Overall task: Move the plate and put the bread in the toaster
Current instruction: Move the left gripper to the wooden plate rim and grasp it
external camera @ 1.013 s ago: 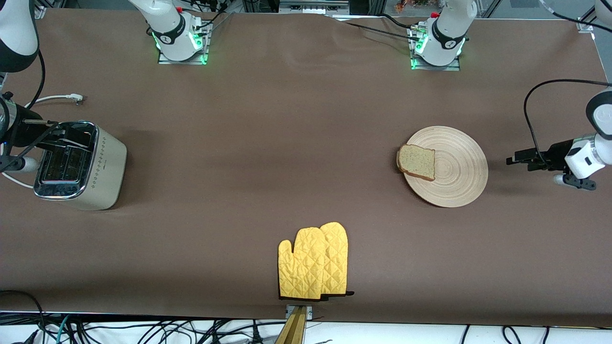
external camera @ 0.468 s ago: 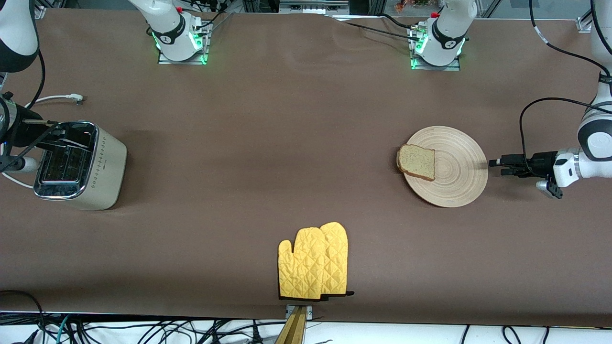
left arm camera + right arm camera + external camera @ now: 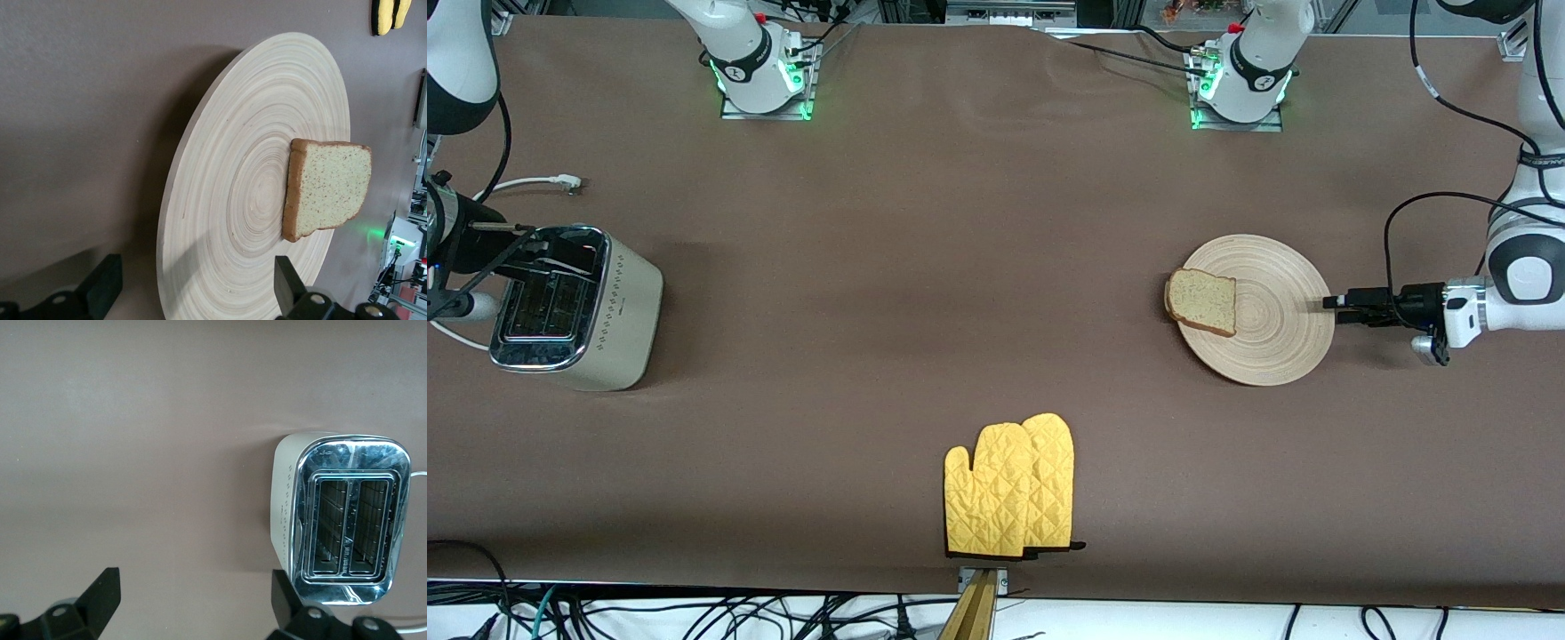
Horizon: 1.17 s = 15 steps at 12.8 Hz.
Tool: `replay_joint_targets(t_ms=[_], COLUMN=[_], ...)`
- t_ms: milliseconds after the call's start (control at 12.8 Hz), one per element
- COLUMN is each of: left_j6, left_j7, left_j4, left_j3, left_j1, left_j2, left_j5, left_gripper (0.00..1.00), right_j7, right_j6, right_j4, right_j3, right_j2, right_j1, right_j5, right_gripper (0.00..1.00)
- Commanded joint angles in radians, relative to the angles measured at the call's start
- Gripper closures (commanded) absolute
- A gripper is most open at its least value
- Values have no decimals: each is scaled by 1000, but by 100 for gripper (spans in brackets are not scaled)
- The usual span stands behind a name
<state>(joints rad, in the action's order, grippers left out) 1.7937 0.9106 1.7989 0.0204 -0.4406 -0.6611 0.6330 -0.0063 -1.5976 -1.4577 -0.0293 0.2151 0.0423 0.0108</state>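
My left gripper's fingers reach barely onto the round wooden plate's rim in the front view, so my left gripper should lower about 3 cm and reach about 3 cm farther onto the plate before it closes on the rim.
The round wooden plate [image 3: 1272, 333] lies toward the left arm's end of the table. The bread [image 3: 1202, 302] rests on the plate's edge that faces the toaster, slightly overhanging it. My left gripper [image 3: 1328, 302] is low at the plate's rim on the side away from the bread, open and holding nothing. In the left wrist view the plate's rim [image 3: 175, 200] runs between the two fingers of the left gripper [image 3: 198, 265], and the bread [image 3: 328, 190] shows farther on. The cream toaster [image 3: 574, 307] stands at the right arm's end. My right gripper [image 3: 193, 580] hangs open and empty above the table beside the toaster [image 3: 343, 513].
A pair of yellow oven mitts [image 3: 1009, 487] lies near the table's front edge, at mid-length. The toaster's white cord and plug [image 3: 543, 183] lie farther from the camera than the toaster. Brown cloth [image 3: 925, 293] covers the table between toaster and plate.
My left gripper has slid in low toward the plate and its fingertips now reach the rim. The right arm, plate, bread and toaster have not moved.
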Motion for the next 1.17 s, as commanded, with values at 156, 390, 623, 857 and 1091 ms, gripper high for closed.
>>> replay_joint_targets(t_ms=[156,390,623,857,1091], left_j6=[-11,-11,-8,-5,-1], left_j7=[19,14,14,16,17], left_j4=[5,20,43,54,54], left_j3=[1,1,1,1,1], left_j1=[-4,-4,-3,-4,-3], left_j2=[-20,-22,-31,-37,-40], left_j5=[27,42,82,91,89], left_gripper=[0,17,26,45,98], right_j7=[5,5,8,5,8], right_j6=[8,8,8,10,10], right_j4=[4,4,4,4,4], right_j3=[-4,-4,-4,-4,-4], right_j2=[-7,-7,-7,-7,-7], right_j1=[8,8,8,8,8], right_j5=[17,17,17,17,17], right_gripper=[0,0,0,0,0])
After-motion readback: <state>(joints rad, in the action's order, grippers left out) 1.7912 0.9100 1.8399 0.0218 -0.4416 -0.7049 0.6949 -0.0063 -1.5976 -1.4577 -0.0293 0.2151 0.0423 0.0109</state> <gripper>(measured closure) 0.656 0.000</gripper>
